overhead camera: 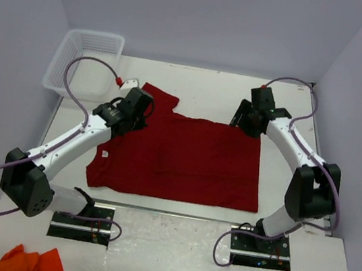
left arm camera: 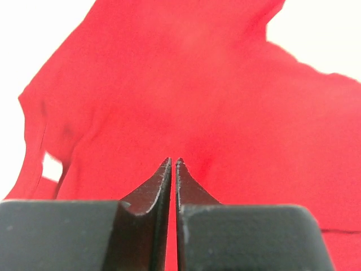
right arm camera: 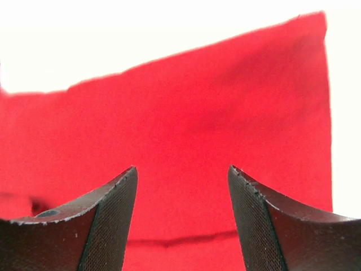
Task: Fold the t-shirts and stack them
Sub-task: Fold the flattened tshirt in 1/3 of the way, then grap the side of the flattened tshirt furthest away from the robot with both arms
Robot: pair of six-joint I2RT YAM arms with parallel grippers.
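Observation:
My right gripper pinches the dark red t-shirt (overhead camera: 184, 160) by its far corner next, to fold that edge of the t-shirt over toward its near side.
A dark red t-shirt (overhead camera: 184, 160) lies flat on the white table, one short sleeve (overhead camera: 162, 99) sticking out at its far left. A small white label (overhead camera: 104, 154) shows at its left edge. My left gripper (overhead camera: 141, 121) hovers over the shirt's far-left part near that sleeve. In the left wrist view its jaws (left arm camera: 172, 161) are shut to a thin slit with nothing between them, red cloth (left arm camera: 197, 84) below. My right gripper (overhead camera: 243, 121) is at the shirt's far-right corner, and in the right wrist view it (right arm camera: 182, 169) stands open above the cloth (right arm camera: 186, 113), empty.
A white mesh basket (overhead camera: 86, 60) stands at the far left of the table. An orange cloth (overhead camera: 32, 262) lies at the near left corner. The arm bases (overhead camera: 82, 223) sit at the near edge.

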